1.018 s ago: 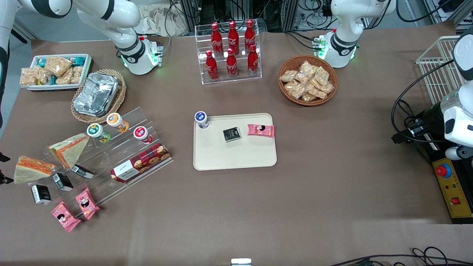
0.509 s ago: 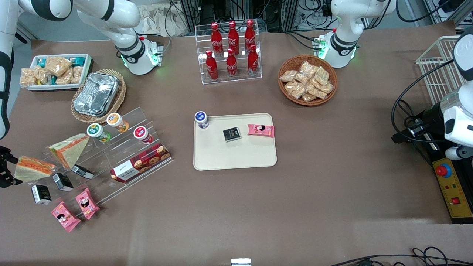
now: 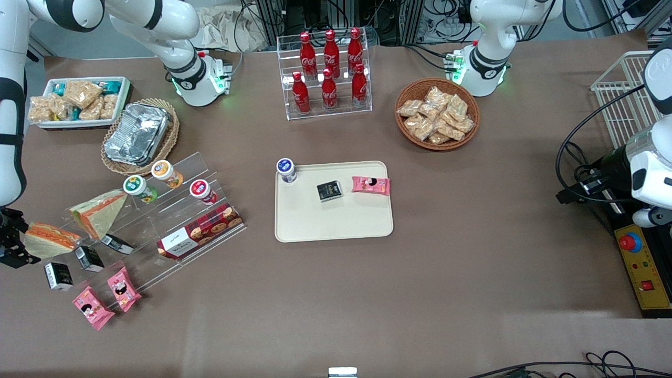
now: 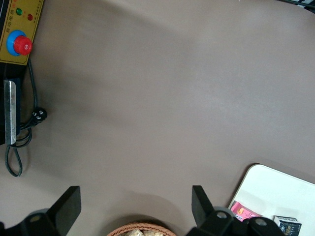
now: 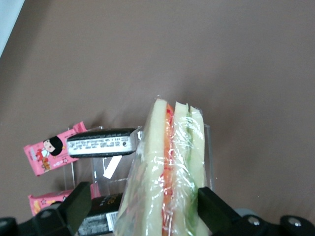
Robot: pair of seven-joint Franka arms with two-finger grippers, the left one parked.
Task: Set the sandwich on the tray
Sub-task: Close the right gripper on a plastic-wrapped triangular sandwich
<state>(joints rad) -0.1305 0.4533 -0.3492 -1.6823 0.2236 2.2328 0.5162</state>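
Observation:
I should next take hold of the sandwich by its wide end (image 3: 39,242) with my right gripper, so that I can place it on the tray (image 3: 336,223).
The sandwich (image 3: 51,239) is a clear-wrapped wedge with an orange-red stripe. It rests on the highest step of the clear acrylic stand at the working arm's end of the table. My right gripper (image 3: 14,239) is at the sandwich's wide end, open, with one finger on each side of it. In the right wrist view the sandwich (image 5: 167,167) stands on edge between the two black fingers of the gripper (image 5: 142,204), with a gap at one finger. The cream tray (image 3: 336,223) lies mid-table and also shows in the left wrist view (image 4: 275,189).
A green-and-orange wedge (image 3: 97,210) sits beside the sandwich on the acrylic stand (image 3: 173,173), along with cups and a biscuit box (image 3: 199,231). Black packs (image 3: 58,275) and pink packs (image 3: 92,307) lie nearer the front camera. The tray holds a blue-lidded cup (image 3: 286,169), a black pack and a pink pack.
My right gripper has come down toward the sandwich and now straddles its wide end. The sandwich has hardly moved.

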